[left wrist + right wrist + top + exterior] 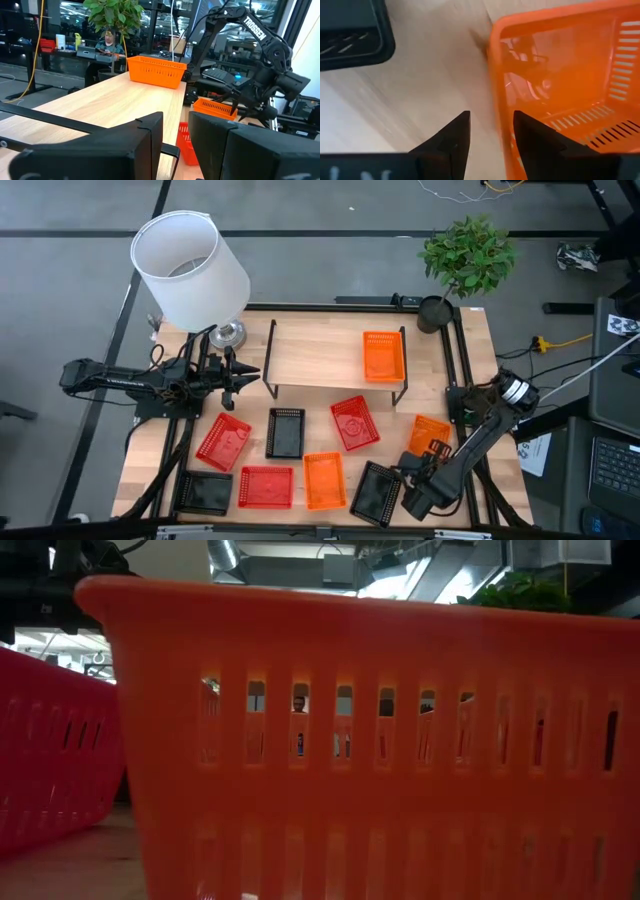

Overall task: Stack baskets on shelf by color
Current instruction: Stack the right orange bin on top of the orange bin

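Note:
This orange basket needs to be stacked with the orange basket on the shelf, so my right gripper should grab it by its end's rim (496,75) next.
The light-wood shelf (320,360) stands at the table's far side with one orange basket (384,355) on its right end. Three red baskets (223,442), three black ones (286,432) and two more orange ones (323,480) lie scattered on the tabletop. My right gripper (491,117) is open at the orange basket near the table's right edge (431,432). One finger stands outside that basket's end wall (496,90) and one over its inside. My left gripper (243,376) waits open at the shelf's left end. My right gripper comes from above, pointing down, and straddles the end wall (499,131) of the orange basket, which sits flat on the table. I cannot tell whether the fingers (530,137) touch the wall.
A white lamp (190,270) stands at the far left corner and a potted plant (465,260) at the far right. A black basket (350,30) lies close beside my right gripper. In the low view an orange basket (380,740) and a red one (50,760) block the sight.

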`<move>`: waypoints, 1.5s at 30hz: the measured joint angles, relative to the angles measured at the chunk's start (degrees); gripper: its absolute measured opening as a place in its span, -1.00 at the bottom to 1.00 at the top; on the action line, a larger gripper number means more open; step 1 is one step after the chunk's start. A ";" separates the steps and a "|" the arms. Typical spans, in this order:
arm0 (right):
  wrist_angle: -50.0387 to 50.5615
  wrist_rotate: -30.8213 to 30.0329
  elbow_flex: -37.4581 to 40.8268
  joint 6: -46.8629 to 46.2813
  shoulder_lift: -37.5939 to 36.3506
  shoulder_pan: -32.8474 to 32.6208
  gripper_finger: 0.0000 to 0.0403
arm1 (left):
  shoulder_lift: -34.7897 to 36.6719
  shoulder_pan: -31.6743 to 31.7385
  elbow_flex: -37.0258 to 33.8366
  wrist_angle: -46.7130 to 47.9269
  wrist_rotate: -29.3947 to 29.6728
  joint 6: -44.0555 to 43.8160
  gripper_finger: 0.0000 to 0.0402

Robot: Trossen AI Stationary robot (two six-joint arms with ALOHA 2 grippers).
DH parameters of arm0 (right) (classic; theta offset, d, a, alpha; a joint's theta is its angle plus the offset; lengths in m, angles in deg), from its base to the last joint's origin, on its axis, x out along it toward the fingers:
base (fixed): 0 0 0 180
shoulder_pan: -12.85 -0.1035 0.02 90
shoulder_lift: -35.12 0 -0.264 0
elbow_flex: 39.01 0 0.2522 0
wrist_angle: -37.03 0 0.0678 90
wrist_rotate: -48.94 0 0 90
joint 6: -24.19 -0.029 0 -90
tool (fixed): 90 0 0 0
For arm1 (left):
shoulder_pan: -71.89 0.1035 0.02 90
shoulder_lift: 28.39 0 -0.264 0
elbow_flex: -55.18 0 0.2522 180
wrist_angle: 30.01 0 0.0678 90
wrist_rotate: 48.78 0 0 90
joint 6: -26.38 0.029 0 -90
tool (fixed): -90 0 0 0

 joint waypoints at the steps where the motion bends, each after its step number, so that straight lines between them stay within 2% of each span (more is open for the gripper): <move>1: 0.04 0.46 0.00 0.00 0.43 0.18 -0.27 | 0.02 -0.01 0.00 0.00 0.02 0.03 -0.58; 4: 0.16 3.81 0.00 -0.05 1.00 0.90 -0.46 | 0.01 0.00 0.00 0.00 0.01 0.02 -0.58; 7: 0.50 4.34 -0.11 -0.18 0.98 1.17 -0.86 | 0.02 0.00 0.00 0.00 0.01 0.01 -0.58; 8: 0.71 4.12 -0.41 -0.03 0.98 1.15 -0.92 | 0.01 -0.01 0.00 0.00 0.00 0.01 -0.58; 13: 9.04 5.78 -5.44 -0.06 1.00 1.15 -0.98 | 0.02 -0.01 0.00 0.00 0.01 0.04 -0.58; 16: 19.15 6.93 -12.96 0.01 0.98 1.15 -0.98 | 0.02 0.01 0.00 0.00 0.00 0.03 -0.58; 18: 24.90 5.42 -19.32 -0.11 0.89 1.12 -0.98 | 0.02 -0.01 0.00 0.00 0.00 -0.02 -0.58; 20: 23.35 -0.38 -24.25 1.36 -0.09 1.06 -0.99 | 0.00 -0.01 0.00 0.00 0.02 -0.19 -0.58; 24: 24.05 -24.13 -32.27 4.46 -2.13 0.66 -0.99 | 0.00 0.01 0.00 -0.05 0.01 -0.25 -0.58; 28: 23.91 -44.59 -36.49 17.38 -2.98 1.25 -0.99 | 0.00 -0.01 0.00 -0.09 0.01 -0.07 -0.58; 31: 24.10 -54.87 -37.75 27.94 -4.34 3.32 -0.99 | 0.00 -0.01 0.00 -0.09 0.00 -0.06 -0.58; 34: 24.24 -60.06 -37.48 36.27 -6.65 7.01 -0.99 | 0.02 -0.01 0.00 -0.02 0.00 0.12 -0.58; 37: 24.19 -59.71 -37.48 43.05 -10.53 12.17 -0.99 | 0.02 0.00 0.00 0.07 0.00 0.12 -0.58; 39: 24.20 -57.02 -37.48 47.06 -13.73 16.43 -1.00 | 0.00 -0.01 0.00 0.14 0.02 0.12 -0.58; 43: 24.30 -48.39 -37.48 52.72 -20.67 25.40 -1.00 | 0.00 -0.01 0.00 0.14 0.00 0.12 -0.58; 45: 24.32 -41.86 -37.48 55.06 -22.86 29.88 -1.00 | 0.02 -0.01 0.00 0.09 0.00 0.14 -0.58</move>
